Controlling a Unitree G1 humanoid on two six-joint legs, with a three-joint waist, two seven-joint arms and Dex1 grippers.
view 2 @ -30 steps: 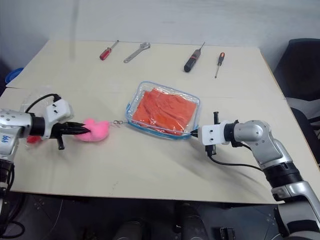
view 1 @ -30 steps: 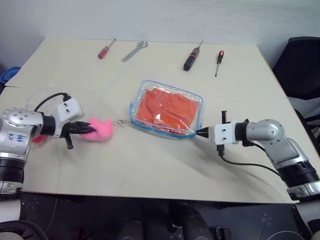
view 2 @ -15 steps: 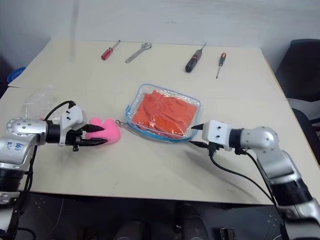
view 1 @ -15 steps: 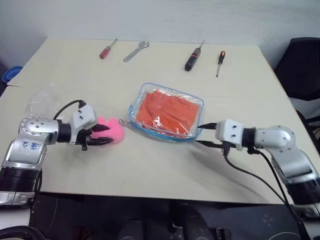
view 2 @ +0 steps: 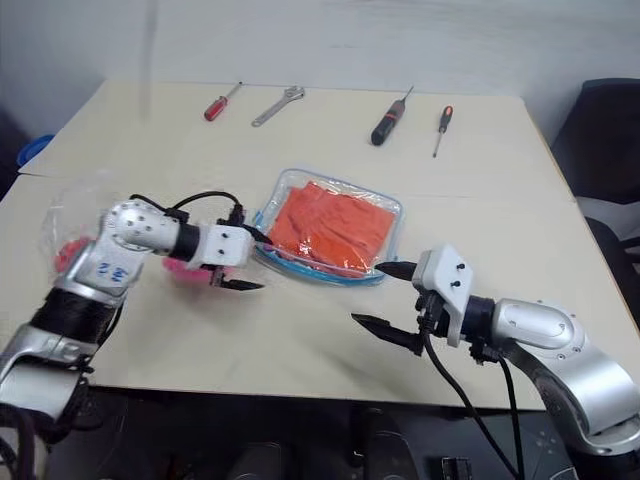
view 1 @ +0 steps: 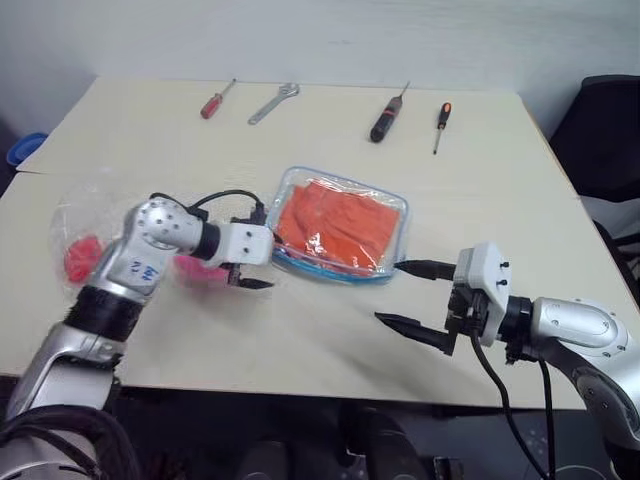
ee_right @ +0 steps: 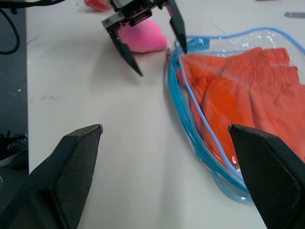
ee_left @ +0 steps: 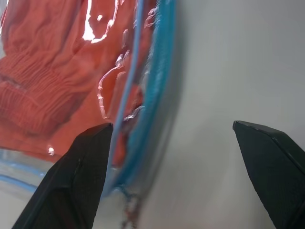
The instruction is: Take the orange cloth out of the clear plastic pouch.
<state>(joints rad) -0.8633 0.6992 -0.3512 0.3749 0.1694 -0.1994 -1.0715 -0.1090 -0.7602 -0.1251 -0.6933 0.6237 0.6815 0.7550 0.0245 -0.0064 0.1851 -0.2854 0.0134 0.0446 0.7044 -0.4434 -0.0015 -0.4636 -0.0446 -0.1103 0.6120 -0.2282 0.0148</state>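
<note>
I need to get the orange cloth [view 1: 335, 222] out, so my left gripper needs to grab the clear pouch next by its upper blue zipper trim [view 1: 322, 267], which stands up along the pouch's edge.
The clear plastic pouch [view 1: 340, 275] with light blue trim lies flat mid-table, and the orange cloth [view 1: 335, 222] is folded inside it. My left gripper [view 2: 252, 258] is open at the pouch's near-left corner. In the left wrist view the blue trim [ee_left: 159, 86] and the cloth [ee_left: 47, 86] sit by one of its fingers [ee_left: 76, 181]. My right gripper [view 1: 388, 292] is open and holds nothing. It hovers just short of the pouch's near-right corner. Its wrist view shows the pouch [ee_right: 190, 129], the cloth [ee_right: 248, 90] and the left gripper [ee_right: 162, 62].
A pink plush [ee_right: 143, 36] lies just left of the pouch, behind my left arm. A thin clear bag with a red lump [view 1: 80, 255] sits at the table's left. A red screwdriver [view 1: 210, 103], a wrench [view 1: 272, 102] and two screwdrivers [view 1: 383, 118] line the far edge. A dark chair [view 1: 600, 130] stands right.
Both grippers have gone from shut to open. My left gripper moved right from the pink plush to the pouch's corner. My right gripper rolled and drew back from the pouch towards the table's front.
</note>
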